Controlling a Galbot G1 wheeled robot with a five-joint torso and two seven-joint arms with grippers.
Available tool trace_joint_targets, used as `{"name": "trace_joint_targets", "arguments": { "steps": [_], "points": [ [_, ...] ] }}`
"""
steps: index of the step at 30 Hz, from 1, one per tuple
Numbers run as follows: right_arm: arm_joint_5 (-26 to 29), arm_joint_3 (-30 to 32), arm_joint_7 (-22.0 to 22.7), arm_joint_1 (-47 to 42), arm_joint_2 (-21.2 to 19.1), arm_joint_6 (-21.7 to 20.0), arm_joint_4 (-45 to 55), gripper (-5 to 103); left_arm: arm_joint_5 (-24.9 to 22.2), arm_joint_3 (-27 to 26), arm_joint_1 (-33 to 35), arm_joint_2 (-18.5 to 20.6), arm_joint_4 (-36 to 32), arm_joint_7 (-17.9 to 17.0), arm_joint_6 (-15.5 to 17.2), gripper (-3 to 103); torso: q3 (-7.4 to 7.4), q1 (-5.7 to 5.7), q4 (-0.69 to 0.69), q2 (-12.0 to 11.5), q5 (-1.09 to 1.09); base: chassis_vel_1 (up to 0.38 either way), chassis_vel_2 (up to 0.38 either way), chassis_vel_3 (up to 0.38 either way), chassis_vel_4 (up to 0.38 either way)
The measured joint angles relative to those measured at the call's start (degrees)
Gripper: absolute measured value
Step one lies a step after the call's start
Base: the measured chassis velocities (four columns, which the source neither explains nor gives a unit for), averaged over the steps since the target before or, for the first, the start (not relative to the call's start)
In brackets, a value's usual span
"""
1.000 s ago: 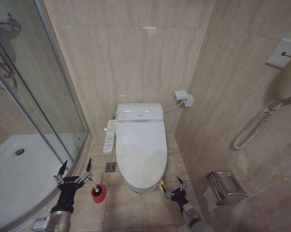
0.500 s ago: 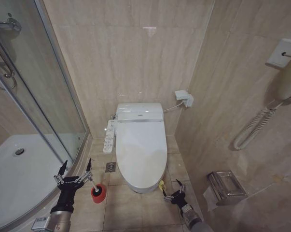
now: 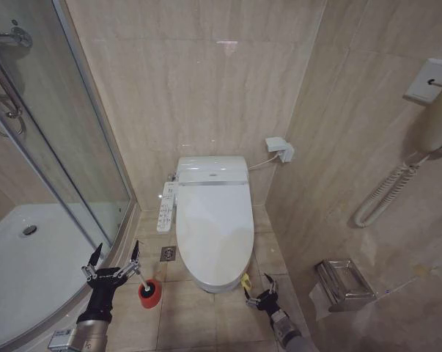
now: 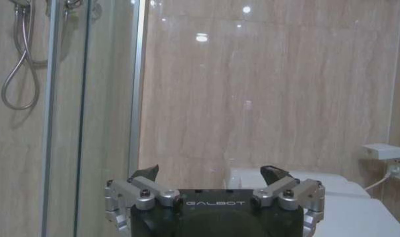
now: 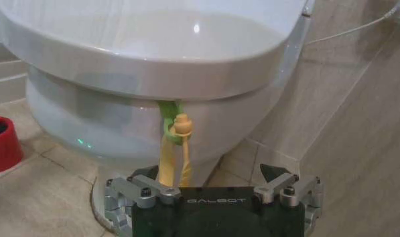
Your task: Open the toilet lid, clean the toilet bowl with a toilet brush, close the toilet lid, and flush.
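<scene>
My right gripper will grab the strap next by its hanging yellow loop. Then it can open the toilet lid.
The toilet lid is a glossy white oval, lying down flat over the toilet bowl. A yellow-green strap hangs from its front right edge. My right gripper is in the air just in front of that strap, open. In the right wrist view the strap dangles from the lid's rim, close to one finger of the open right gripper. The toilet brush stands in its red holder left of the bowl. My left gripper hovers open just left of the brush handle.
A white shower tray and its curved glass door fill the left side. A button panel and a floor drain sit left of the toilet. A metal paper holder and a wall handset are on the right wall.
My right gripper has crept left and slightly down, closer to the strap at the lid's front edge. The left gripper, brush and lid have not moved.
</scene>
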Motion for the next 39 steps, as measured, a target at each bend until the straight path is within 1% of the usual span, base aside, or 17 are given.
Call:
{"name": "trace_joint_targets", "arguments": {
  "steps": [3, 4, 11, 12, 19, 20, 25, 26, 32, 33, 39],
  "points": [
    [-0.21, 0.34, 0.12, 0.86, 0.30, 0.01, -0.82, 100, 0.00, 0.00, 0.00, 0.00, 0.00, 0.00, 0.00, 100, 0.00, 0.00, 0.00, 0.00, 0.00, 0.000, 0.000, 0.000, 0.000],
    [-0.39, 0.41, 0.28, 1.19, 0.33, 0.02, -1.15, 97, 0.00, 0.00, 0.00, 0.00, 0.00, 0.00, 0.00, 100, 0.00, 0.00, 0.00, 0.00, 0.00, 0.000, 0.000, 0.000, 0.000],
    [-0.57, 0.37, 0.99, 2.57, 0.58, 0.00, -2.63, 97, 0.00, 0.00, 0.00, 0.00, 0.00, 0.00, 0.00, 100, 0.00, 0.00, 0.00, 0.00, 0.00, 0.000, 0.000, 0.000, 0.000],
    [-0.63, 0.29, 1.13, 2.85, 0.71, -0.07, -2.91, 78, 0.00, 0.00, 0.00, 0.00, 0.00, 0.00, 0.00, 100, 0.00, 0.00, 0.00, 0.00, 0.00, 0.000, 0.000, 0.000, 0.000],
    [-0.74, 0.01, 1.46, 3.15, 0.83, -0.23, -3.02, 78, 0.00, 0.00, 0.00, 0.00, 0.00, 0.00, 0.00, 100, 0.00, 0.00, 0.00, 0.00, 0.00, 0.000, 0.000, 0.000, 0.000],
    [-0.76, 0.01, 1.44, 3.09, 0.77, -0.21, -3.01, 52, 0.00, 0.00, 0.00, 0.00, 0.00, 0.00, 0.00, 100, 0.00, 0.00, 0.00, 0.00, 0.00, 0.000, 0.000, 0.000, 0.000],
    [-0.77, 0.06, 1.39, 2.81, 0.72, -0.13, -3.00, 52, 0.00, 0.00, 0.00, 0.00, 0.00, 0.00, 0.00, 100, 0.00, 0.00, 0.00, 0.00, 0.00, 0.000, 0.000, 0.000, 0.000],
    [-0.77, 0.08, 1.38, 2.76, 0.74, -0.09, -3.00, 25, 0.00, 0.00, 0.00, 0.00, 0.00, 0.00, 0.00, 100, 0.00, 0.00, 0.00, 0.00, 0.00, 0.000, 0.000, 0.000, 0.000],
    [-0.96, 0.09, 1.37, 2.53, 0.90, 0.00, -3.00, 25, 0.00, 0.00, 0.00, 0.00, 0.00, 0.00, 0.00, 100, 0.00, 0.00, 0.00, 0.00, 0.00, 0.000, 0.000, 0.000, 0.000],
    [-1.00, 0.12, 1.36, 2.43, 0.97, 0.02, -3.00, 2, 0.00, 0.00, 0.00, 0.00, 0.00, 0.00, 0.00, 100, 0.00, 0.00, 0.00, 0.00, 0.00, 0.000, 0.000, 0.000, 0.000],
    [-0.96, 0.53, 1.38, 2.13, 1.34, 0.50, -2.97, 2, 0.00, 0.00, 0.00, 0.00, 0.00, 0.00, 0.00, 100, 0.00, 0.00, 0.00, 0.00, 0.00, 0.000, 0.000, 0.000, 0.000]
  ]
}}
